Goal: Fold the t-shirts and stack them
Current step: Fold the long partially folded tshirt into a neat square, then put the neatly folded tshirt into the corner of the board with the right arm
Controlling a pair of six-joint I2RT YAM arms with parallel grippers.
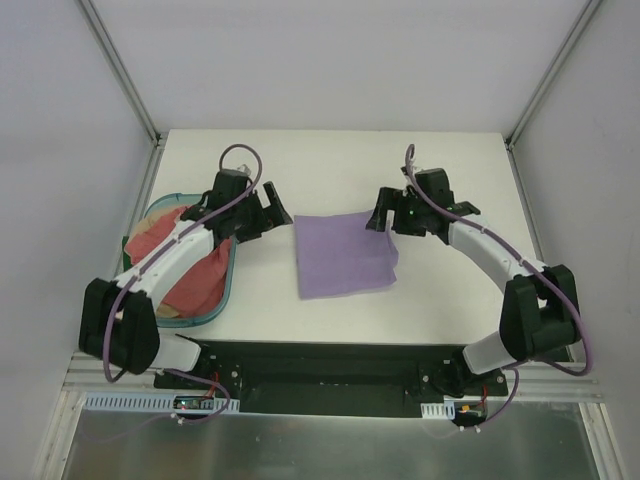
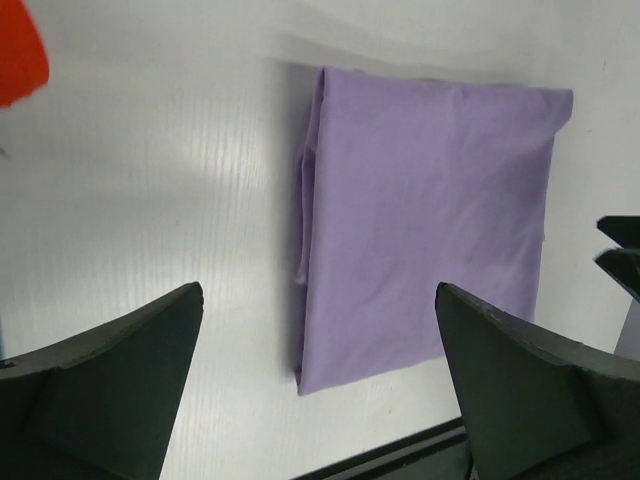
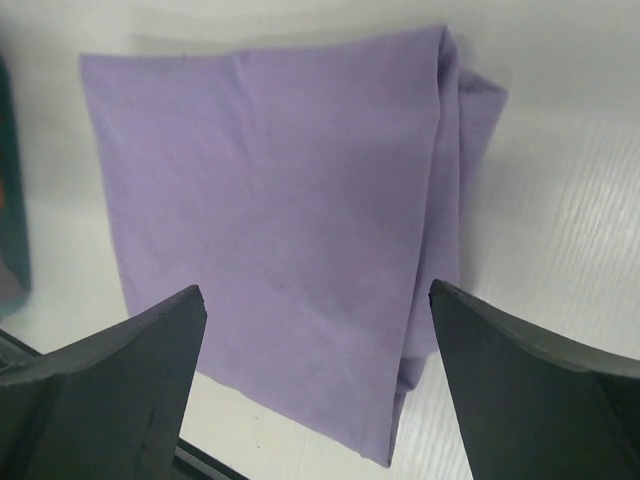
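Next, my right gripper pinches the layered side edge of the lavender-purple t-shirt nearest it, to slide the t-shirt flat and folded for stacking.
The lavender-purple t-shirt (image 1: pixel 345 254) lies folded into a flat rectangle at the middle of the table; it also shows in the left wrist view (image 2: pixel 425 215) and the right wrist view (image 3: pixel 270 210). The dusty pink-red t-shirt (image 1: pixel 195 275) lies bunched in the teal basket (image 1: pixel 222 297) at the left. The tan-beige t-shirt lies under it in the basket. My left gripper (image 1: pixel 272 213) is open and empty, just left of the purple shirt's far left corner. My right gripper (image 1: pixel 382 215) is open and empty, above the shirt's far right corner.
The teal oval basket stands at the table's left edge under my left arm. A black strip (image 1: pixel 330 365) runs along the near table edge between the arm bases. White walls with metal posts enclose the table on three sides.
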